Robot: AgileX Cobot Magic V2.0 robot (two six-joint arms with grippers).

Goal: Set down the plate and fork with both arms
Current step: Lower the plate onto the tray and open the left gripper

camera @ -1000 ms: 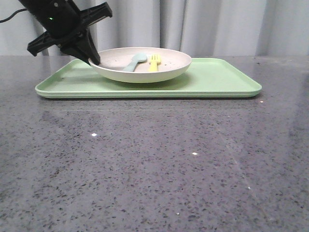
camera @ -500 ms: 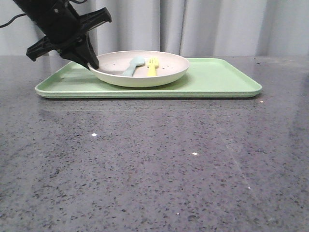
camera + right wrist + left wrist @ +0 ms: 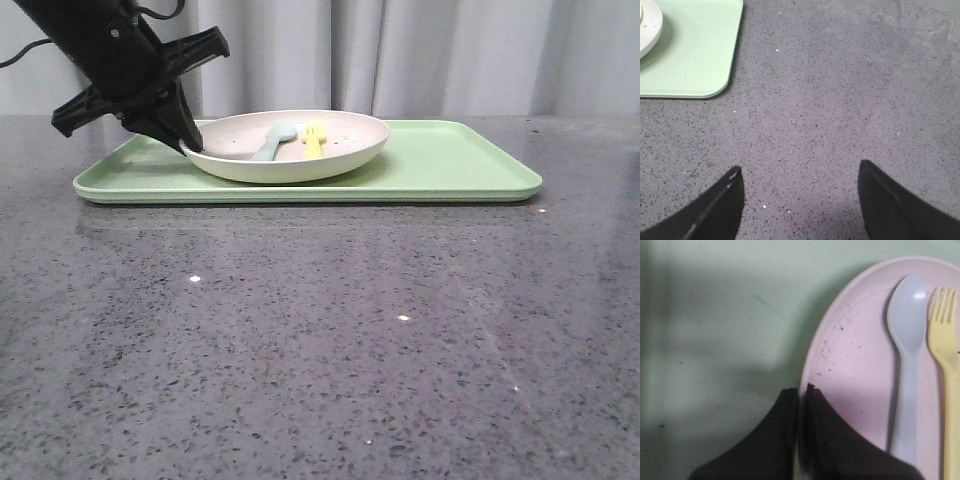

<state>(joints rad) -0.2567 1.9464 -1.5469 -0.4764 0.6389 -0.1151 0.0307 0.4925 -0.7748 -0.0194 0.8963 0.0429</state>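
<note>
The cream speckled plate is low over the light-green tray (image 3: pixel 450 165), inside the tray's edges, so my left gripper needs to open now.
The cream speckled plate (image 3: pixel 350 150) rests on the light-green tray (image 3: pixel 450 165), holding the yellow fork (image 3: pixel 316 136) and a pale blue spoon (image 3: pixel 276 138). My left gripper (image 3: pixel 190 142) is shut on the plate's left rim, one finger inside and one outside. In the left wrist view the gripper (image 3: pixel 800 390) pinches the rim of the plate (image 3: pixel 850 360), with the spoon (image 3: pixel 906 340) and fork (image 3: pixel 944 335) lying side by side. My right gripper (image 3: pixel 799 172) is open over bare table, out of the front view.
The grey speckled table (image 3: pixel 320 340) stretches in front of the tray. In the right wrist view the tray's corner (image 3: pixel 700 50) and a sliver of the plate (image 3: pixel 647 25) lie far off. Curtains hang behind the table.
The left gripper has lowered the plate by its rim; it now sits lower and flatter on the tray, shifted slightly left. Fork and spoon stayed in it.
</note>
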